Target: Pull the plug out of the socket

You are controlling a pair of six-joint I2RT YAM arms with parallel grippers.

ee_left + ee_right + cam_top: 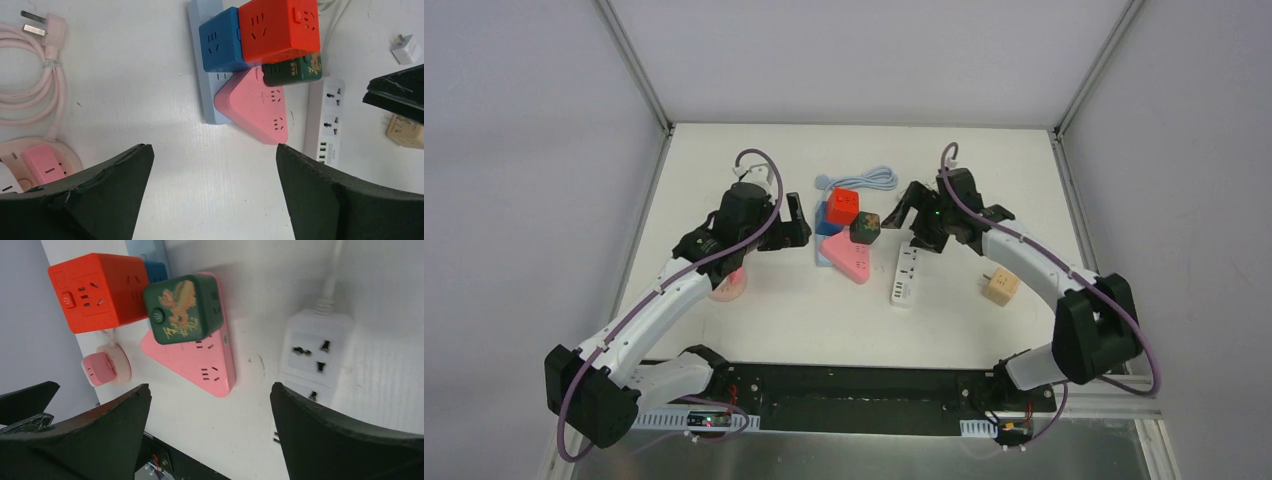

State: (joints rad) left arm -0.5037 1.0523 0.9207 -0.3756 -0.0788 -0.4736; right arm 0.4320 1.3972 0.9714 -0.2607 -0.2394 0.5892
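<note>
The red cube (280, 28) needs to be grabbed next by my right gripper across opposite sides, to pull it off. The blue cube (220, 42) will stay free.
A light blue socket strip (209, 107) lies mid-table with several plug-in blocks on it: a blue cube (220, 42), a red cube (843, 206) and a pink triangular one (260, 107). A dark green cube (182, 307) sits on the pink triangle (200, 362). My left gripper (798, 224) hovers just left of this cluster, open, with only bare table between its fingers (212, 147). My right gripper (906, 214) hangs just right of the cluster, above the white strip's far end. It is also open and holds nothing (210, 386).
A white power strip (905, 275) lies right of the cluster, with a beige adaptor (1000, 287) farther right. A pink round socket (727, 285) sits at the left with its coiled pink cable and plug (47, 25). A small white plug (407, 48) lies behind. Walls enclose the table.
</note>
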